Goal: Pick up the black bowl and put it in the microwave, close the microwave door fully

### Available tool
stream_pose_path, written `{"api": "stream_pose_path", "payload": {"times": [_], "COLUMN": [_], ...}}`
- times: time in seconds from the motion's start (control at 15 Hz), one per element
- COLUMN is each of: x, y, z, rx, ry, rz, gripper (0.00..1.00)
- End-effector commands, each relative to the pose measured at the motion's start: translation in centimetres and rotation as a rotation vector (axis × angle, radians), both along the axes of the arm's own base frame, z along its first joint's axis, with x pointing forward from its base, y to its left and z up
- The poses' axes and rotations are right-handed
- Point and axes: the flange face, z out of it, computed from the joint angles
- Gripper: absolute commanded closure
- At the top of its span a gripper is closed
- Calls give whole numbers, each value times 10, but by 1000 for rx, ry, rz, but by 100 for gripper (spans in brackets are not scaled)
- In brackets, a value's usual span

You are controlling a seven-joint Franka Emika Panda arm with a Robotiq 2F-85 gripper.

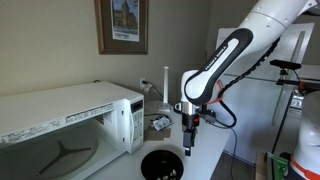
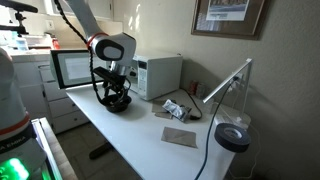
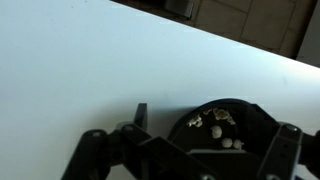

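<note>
I should next use my gripper to grab the black bowl (image 1: pixel 160 165) by its rim on the side away from the microwave, so the bowl goes first into the open microwave.
The black bowl (image 1: pixel 160 165) sits on the white table in front of the microwave (image 1: pixel 60 120), whose door (image 1: pixel 133 120) stands open. The bowl also shows in an exterior view (image 2: pixel 118 104). In the wrist view the bowl (image 3: pixel 228 108) holds a few pale food pieces. My gripper (image 1: pixel 188 147) hangs above the bowl's rim, pointing down, also seen from the other side (image 2: pixel 116 92). Its fingers (image 3: pixel 215 128) are spread apart above the bowl's rim. One finger is outside the rim. The fingers do not touch the bowl.
A white desk lamp (image 2: pixel 232 135) with a flat head stands at the table's end. Crumpled wrappers (image 2: pixel 176 110) and a flat brown sheet (image 2: pixel 179 137) lie beyond the bowl. A small upright white item (image 1: pixel 165 82) stands by the wall. White cabinets (image 2: pixel 60 70) stand to the left of the microwave in exterior view 2.
</note>
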Motion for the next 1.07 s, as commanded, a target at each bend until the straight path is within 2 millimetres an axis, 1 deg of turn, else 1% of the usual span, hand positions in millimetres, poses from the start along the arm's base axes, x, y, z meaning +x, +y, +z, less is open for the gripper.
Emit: {"api": "stream_pose_path", "payload": {"times": [0.0,0.27,0.47,0.53,0.6,0.67,0.73,1.0], "x": [16,30,44,48,51,54,57,63], "y": [10,13,12,11,10,9,8,4], "z": [-38,-60,-68,-69,-70,-72,-73,-76], "rx": [23,52,77,83,87,89,93,101], "ry": [28,35,12,6,0,-6,-7,-8], "rz": [-63,-124,-174,-187,-197,-206,-212,-229], "gripper": [0,0,0,9,27,34,44,73]}}
